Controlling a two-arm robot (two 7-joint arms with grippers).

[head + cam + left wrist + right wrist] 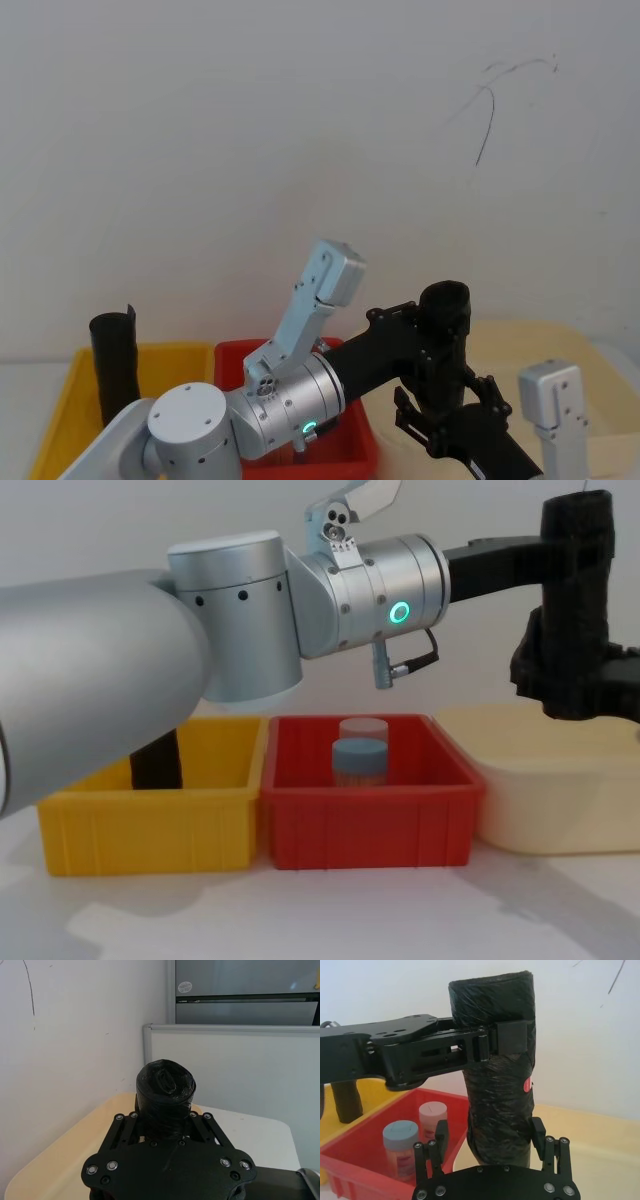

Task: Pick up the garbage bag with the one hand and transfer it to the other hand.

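Note:
My right gripper is to take the roll from my left gripper next, so it needs to grab the roll by its lower part [570, 670] [500, 1135].
The garbage bag [445, 305], a black crinkled roll, hangs upright in the air above the cream bin. My left gripper [438, 338], on the silver arm with the green ring light, is shut on its upper part [495, 1095]. My right gripper [489, 1135] stands open just below, one finger on each side of the roll's lower end, with a gap on at least one side. From the chest view the roll [575, 520] sits at the upper right, the left gripper [570, 560] on it and the right gripper [575, 680] beneath. In the left wrist view the roll's top [165, 1085] rises between the left fingers.
A red bin [370, 825] holds a blue-lidded jar [358, 760] and a pink-lidded jar [362, 727]. The yellow bin [150, 830] to its left holds another black roll [115, 360]. A cream bin [550, 800] sits at the right. A white wall stands behind.

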